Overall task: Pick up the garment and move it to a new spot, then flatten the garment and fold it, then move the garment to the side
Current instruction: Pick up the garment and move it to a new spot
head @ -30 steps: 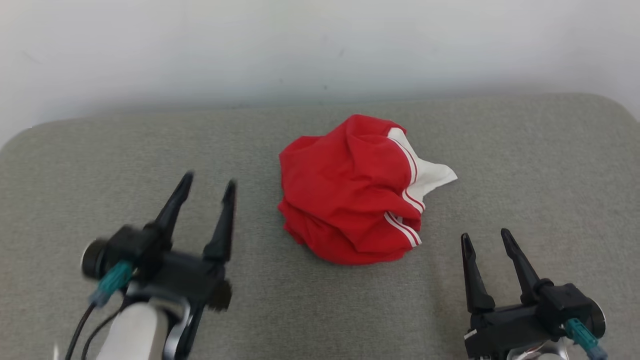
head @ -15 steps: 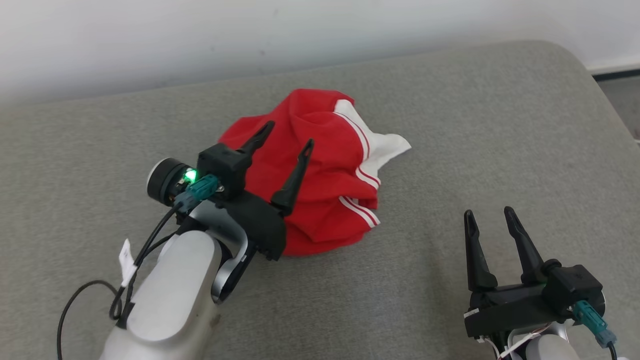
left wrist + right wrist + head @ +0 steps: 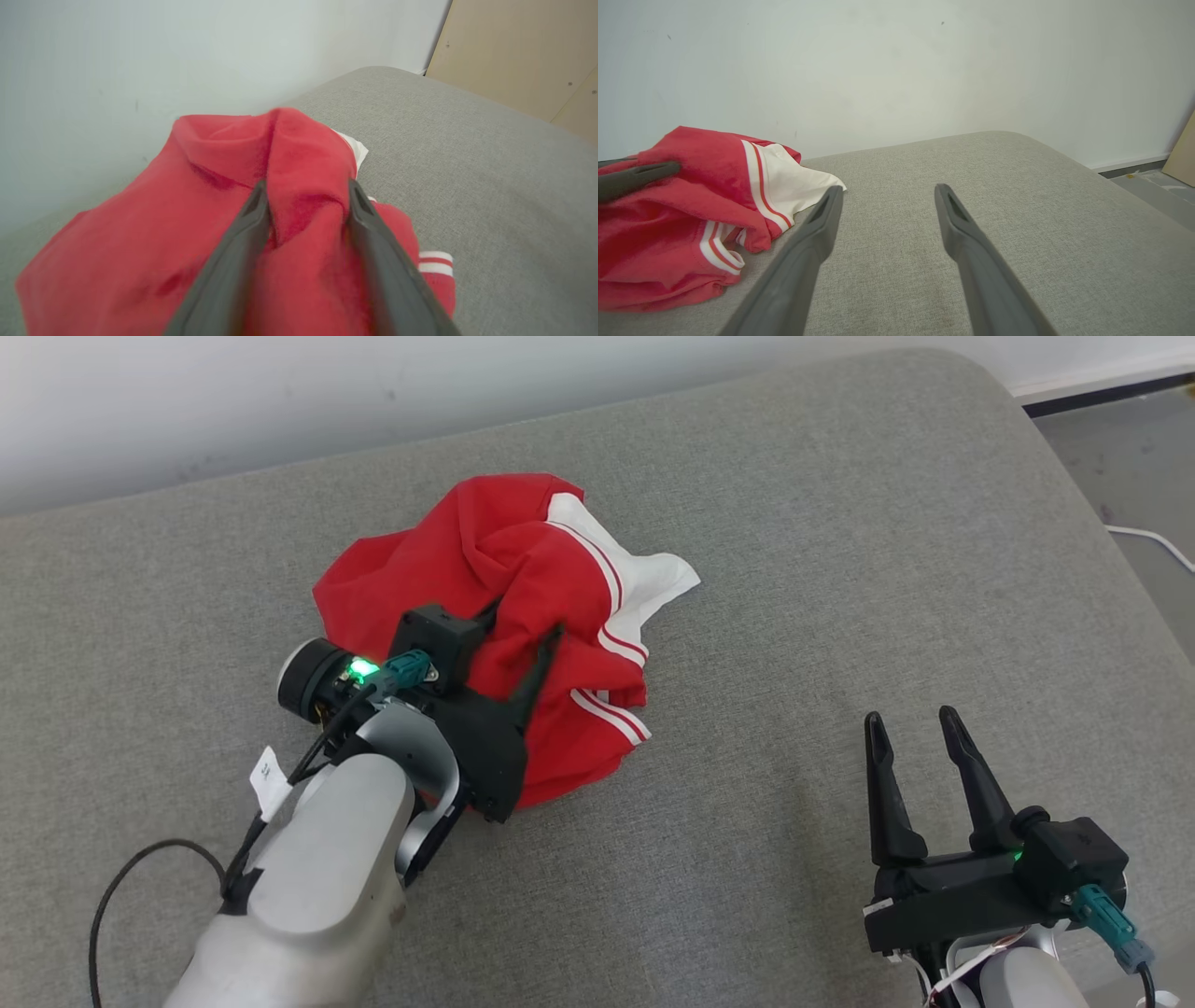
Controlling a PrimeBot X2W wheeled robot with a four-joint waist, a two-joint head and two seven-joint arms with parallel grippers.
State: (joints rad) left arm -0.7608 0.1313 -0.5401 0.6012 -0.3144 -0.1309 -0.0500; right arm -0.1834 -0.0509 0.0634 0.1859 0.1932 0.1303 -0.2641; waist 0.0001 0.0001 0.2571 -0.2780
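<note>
A raised red fold sticks up between my open fingers while the rest of the garment lies slack. My left gripper will next pinch the garment by that fold (image 3: 510,653) (image 3: 308,215).
The garment (image 3: 523,541) is a crumpled red heap with a white panel and white stripes, lying on the grey cushion (image 3: 840,523). My left gripper (image 3: 523,621) is pushed down into the heap's near-left side. Its fingers stand apart, straddling a raised red fold. In the left wrist view the garment (image 3: 210,154) bulges up between the left gripper (image 3: 306,184) fingers. My right gripper (image 3: 910,716) hovers open and empty over bare cushion to the garment's lower right. In the right wrist view, the right gripper (image 3: 888,188) points at the wall, with the garment (image 3: 691,154) at the left.
A pale wall runs behind the cushion. The cushion's rounded right edge drops to a grey floor with a white cable (image 3: 1153,541). A tan wooden panel (image 3: 514,46) stands beyond the far corner. Bare cushion spreads right of and in front of the garment.
The left gripper came in from the garment's left and sank its fingers into the cloth, narrowing slightly. The head camera has swung, shifting the whole picture. The right gripper stays open.
</note>
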